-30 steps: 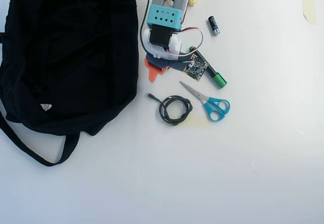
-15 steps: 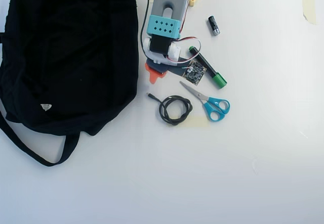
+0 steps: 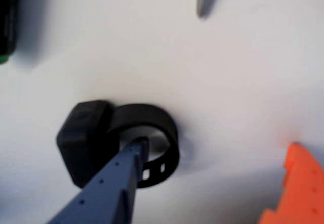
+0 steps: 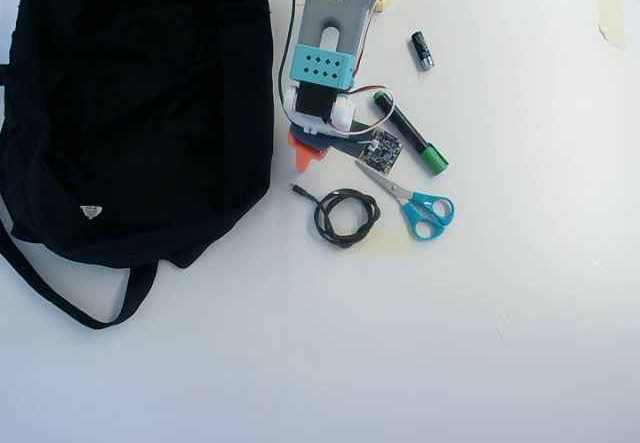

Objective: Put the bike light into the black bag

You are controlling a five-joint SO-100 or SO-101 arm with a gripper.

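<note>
The gripper will next grip the bike light by its round strap loop [image 3: 164, 128]. Then it can put the bike light [image 3: 86, 138] into the black bag.
In the wrist view the bike light [image 3: 88, 135], a black block with a round strap loop [image 3: 164, 128], lies on the white table. My gripper [image 3: 217, 150] is open. Its blue finger [image 3: 114, 188] has its tip at the loop's opening, and the orange finger [image 3: 298, 183] stands well off to the right. In the overhead view the gripper [image 4: 315, 155] sits just right of the black bag [image 4: 130, 113], and the arm hides the bike light. The bag lies flat, with a white tag and a strap at its lower left.
A green-capped marker [image 4: 410, 135] lies right of the gripper, seen also in the wrist view as the marker [image 3: 7, 21]. Blue-handled scissors [image 4: 415, 203], a coiled black cable [image 4: 345, 213], a small black cylinder [image 4: 422, 50] and a tape scrap [image 4: 610, 15] lie nearby.
The wrist and its camera board have shifted slightly toward the bottom of the overhead view. The bag, scissors, cable and marker have stayed put.
</note>
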